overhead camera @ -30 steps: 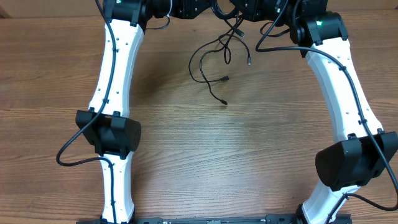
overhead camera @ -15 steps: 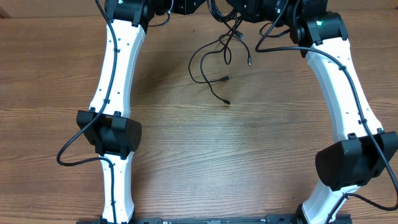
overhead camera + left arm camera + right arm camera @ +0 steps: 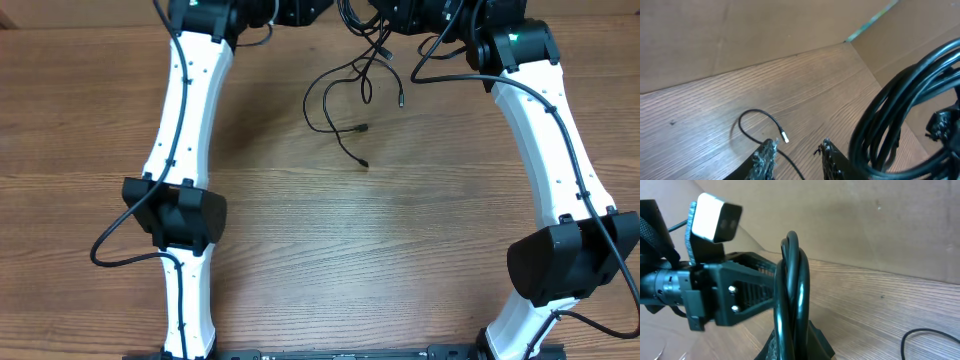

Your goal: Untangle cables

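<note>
My left gripper will grab a single piece of cable from the coil's side (image 3: 346, 14) (image 3: 856, 139) nearest it and untangle that piece. The rest will stay in my right gripper.
Thin black cables (image 3: 335, 100) trail over the wooden table at the far middle, their small plug ends (image 3: 362, 127) lying apart. In the right wrist view my right gripper (image 3: 795, 350) is shut on an upright coil of the cables (image 3: 792, 290). The same coil (image 3: 900, 110) hangs just right of my left gripper (image 3: 796, 152), which is open. One strand with a pale plug tip (image 3: 784, 137) runs over the table between its fingers. In the overhead view both grippers are mostly cut off at the top edge.
A brown cardboard wall (image 3: 740, 35) stands behind the table's far edge. The left arm's wrist camera (image 3: 715, 215) hangs close to the left of the held coil. Thick black arm wires (image 3: 430, 60) loop beside the right arm.
Almost nothing. The left gripper has shifted slightly at the far edge; the loose strands on the table lie as before.
</note>
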{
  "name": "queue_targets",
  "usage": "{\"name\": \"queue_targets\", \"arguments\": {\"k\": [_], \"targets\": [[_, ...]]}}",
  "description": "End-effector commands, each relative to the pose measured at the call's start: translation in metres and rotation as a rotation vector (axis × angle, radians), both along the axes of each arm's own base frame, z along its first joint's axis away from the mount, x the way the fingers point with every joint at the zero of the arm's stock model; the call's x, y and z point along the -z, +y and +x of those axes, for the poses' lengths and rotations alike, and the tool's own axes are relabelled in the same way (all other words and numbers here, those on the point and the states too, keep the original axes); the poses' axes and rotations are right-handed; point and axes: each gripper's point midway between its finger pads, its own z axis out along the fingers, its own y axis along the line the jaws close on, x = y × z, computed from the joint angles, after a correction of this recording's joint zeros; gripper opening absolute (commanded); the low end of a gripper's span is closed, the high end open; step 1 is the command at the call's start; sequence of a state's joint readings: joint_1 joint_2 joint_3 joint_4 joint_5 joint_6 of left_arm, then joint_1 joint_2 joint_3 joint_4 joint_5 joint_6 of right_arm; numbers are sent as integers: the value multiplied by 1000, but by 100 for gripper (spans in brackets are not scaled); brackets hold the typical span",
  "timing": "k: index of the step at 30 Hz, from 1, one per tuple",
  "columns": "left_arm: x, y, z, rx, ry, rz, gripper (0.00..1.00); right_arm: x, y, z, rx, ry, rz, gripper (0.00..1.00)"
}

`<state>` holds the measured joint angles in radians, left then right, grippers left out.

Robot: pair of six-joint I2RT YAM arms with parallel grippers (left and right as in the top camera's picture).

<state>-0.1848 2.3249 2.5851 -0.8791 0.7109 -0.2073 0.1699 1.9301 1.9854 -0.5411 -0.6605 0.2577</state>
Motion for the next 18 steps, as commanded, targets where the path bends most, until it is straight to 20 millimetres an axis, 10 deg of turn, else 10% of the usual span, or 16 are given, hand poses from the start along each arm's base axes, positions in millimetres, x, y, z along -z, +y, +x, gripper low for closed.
{"name": "queue_targets", "arguments": {"k": [1,18], "targets": [[-22,5,-8,39,-23,-54,33,0,-3,3,22,-7,-8,4],[-24,-23,-20,100,-27,-64,34,-1,2,-2,-14,0,8,4]]}}
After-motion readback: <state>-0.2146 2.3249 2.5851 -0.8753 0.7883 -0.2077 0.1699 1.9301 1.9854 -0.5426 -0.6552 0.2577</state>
